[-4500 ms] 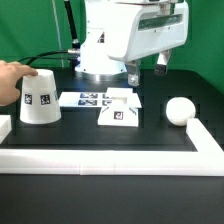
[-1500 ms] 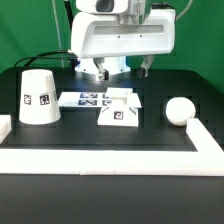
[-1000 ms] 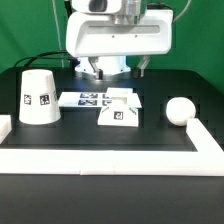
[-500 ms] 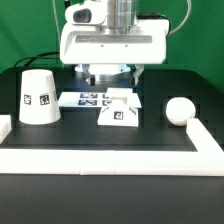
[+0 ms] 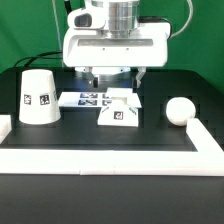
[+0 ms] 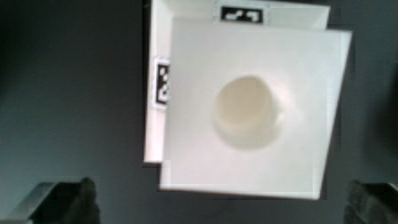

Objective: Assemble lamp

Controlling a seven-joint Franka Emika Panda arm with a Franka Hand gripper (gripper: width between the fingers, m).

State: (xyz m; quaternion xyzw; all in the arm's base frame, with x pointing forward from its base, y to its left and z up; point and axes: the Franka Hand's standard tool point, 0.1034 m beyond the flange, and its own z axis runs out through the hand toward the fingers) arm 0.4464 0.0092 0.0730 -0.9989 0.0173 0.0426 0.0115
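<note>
I need to pick up the base next with my gripper, by opposite sides of its upper block (image 5: 119,94) (image 6: 258,108), to set it against the raised white bar.
The lamp lies in three loose white pieces on the black table. The cone-shaped shade (image 5: 40,96) stands at the exterior view's left, the square base (image 5: 119,111) in the middle and the ball-shaped bulb (image 5: 180,110) at the right. My gripper (image 5: 110,74) hangs above and just behind the base, open and holding nothing. In the wrist view the base (image 6: 249,100) shows from above with its round socket, and one dark fingertip (image 6: 63,200) stands at each side of the gripper (image 6: 219,206), well apart.
The marker board (image 5: 84,98) lies flat behind the base. A raised white rail (image 5: 100,154) borders the table's front and both sides. Cables run behind the shade at the back left.
The arm has shifted a little toward the exterior view's left and come lower over the base. A person's hand that rested on the shade earlier is gone. The lamp pieces have not moved.
</note>
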